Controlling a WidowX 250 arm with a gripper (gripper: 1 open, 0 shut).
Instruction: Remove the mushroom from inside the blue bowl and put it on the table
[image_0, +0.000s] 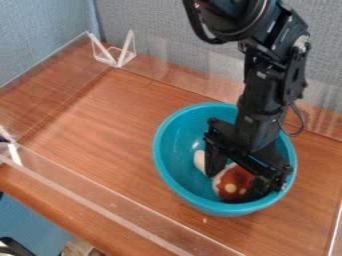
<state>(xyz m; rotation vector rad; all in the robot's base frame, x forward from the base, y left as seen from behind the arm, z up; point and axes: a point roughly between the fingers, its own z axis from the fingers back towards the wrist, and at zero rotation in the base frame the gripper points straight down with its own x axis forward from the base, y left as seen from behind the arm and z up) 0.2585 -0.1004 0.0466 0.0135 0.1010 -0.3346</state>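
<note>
The robot needs to lift the mushroom out of the blue bowl (182, 170), so its gripper should next grab the mushroom by its reddish-brown cap (234, 183).
The blue bowl (182, 170) sits on the table (94, 115) toward the front right. Inside it lies the mushroom (235, 181), its reddish-brown cap facing front and its cream stem toward the left. My gripper (245, 172) reaches down into the bowl and stands open, its black fingers straddling the mushroom on either side. I cannot tell if the fingers touch it. The arm hides the bowl's back right part.
Low clear acrylic walls (80, 190) edge the tabletop at the front and sides. A small clear acrylic bracket (112, 48) sits at the back left corner. Bare wood lies to the left of the bowl.
</note>
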